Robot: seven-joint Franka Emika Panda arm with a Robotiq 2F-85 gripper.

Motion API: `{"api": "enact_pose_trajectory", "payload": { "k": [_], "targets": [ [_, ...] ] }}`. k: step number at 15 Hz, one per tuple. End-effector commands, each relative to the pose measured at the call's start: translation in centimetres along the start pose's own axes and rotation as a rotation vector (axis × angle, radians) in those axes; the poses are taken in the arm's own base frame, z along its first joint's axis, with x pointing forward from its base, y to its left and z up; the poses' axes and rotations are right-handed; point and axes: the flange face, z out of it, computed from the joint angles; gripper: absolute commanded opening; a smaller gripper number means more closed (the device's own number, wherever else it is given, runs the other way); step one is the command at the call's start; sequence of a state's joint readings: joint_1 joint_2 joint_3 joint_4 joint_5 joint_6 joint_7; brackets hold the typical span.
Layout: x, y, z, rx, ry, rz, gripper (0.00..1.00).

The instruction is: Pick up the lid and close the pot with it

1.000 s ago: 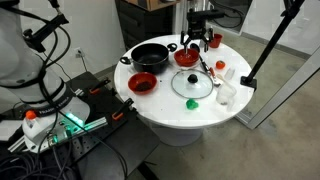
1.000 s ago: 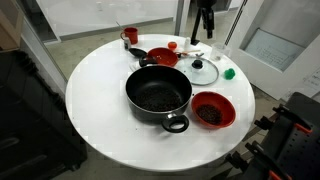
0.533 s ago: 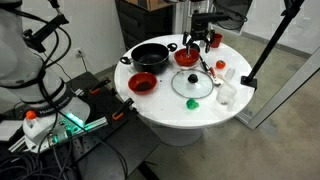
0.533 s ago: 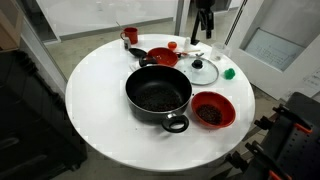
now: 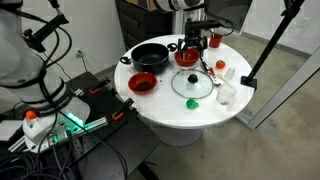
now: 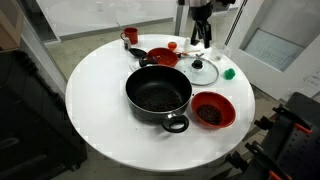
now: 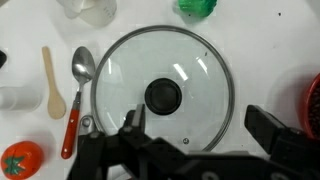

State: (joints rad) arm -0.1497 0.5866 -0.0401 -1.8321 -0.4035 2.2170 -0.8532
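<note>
I should next grab the lid's dark central knob from above with my gripper. The lid then stays flat, its rim free to close the pot (image 5: 150, 55).
The glass lid (image 7: 163, 95) with a metal rim and dark knob lies flat on the white table, directly below my gripper (image 7: 200, 125). It also shows in both exterior views (image 5: 192, 84) (image 6: 204, 71). My gripper (image 5: 192, 44) (image 6: 200, 38) is open and empty, hanging above the table, its fingers spread over the lid without touching it. The black pot (image 5: 150, 55) (image 6: 158, 93) stands open and apart from the lid, out of the wrist view.
A red bowl (image 6: 163, 56) sits between pot and gripper, another (image 6: 211, 110) by the pot. Around the lid: a green thing (image 7: 197, 8), a red-handled spoon (image 7: 78, 75), a wooden spatula (image 7: 52, 80), a tomato (image 7: 20, 160), white cups (image 5: 225, 92). A red mug (image 6: 131, 36) stands at the rim.
The gripper has shifted a little sideways and down, over the lid. Nothing on the table has moved.
</note>
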Motion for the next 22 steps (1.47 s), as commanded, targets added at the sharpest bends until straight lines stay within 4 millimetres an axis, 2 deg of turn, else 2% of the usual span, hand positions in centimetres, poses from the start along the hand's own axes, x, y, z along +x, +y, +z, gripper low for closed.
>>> {"api": "enact_pose_trajectory", "payload": {
  "k": [1, 9, 15, 22],
  "targets": [
    [2.2, 0.6, 1.7, -0.037, -0.016, 0.005, 1.00],
    [4.8, 2.4, 5.8, -0.046, -0.072, 0.053, 1.00],
    [5.1, 3.8, 8.6, -0.023, -0.106, 0.081, 1.00],
    [5.5, 4.6, 10.7, -0.005, -0.143, 0.079, 1.00]
  ]
}}
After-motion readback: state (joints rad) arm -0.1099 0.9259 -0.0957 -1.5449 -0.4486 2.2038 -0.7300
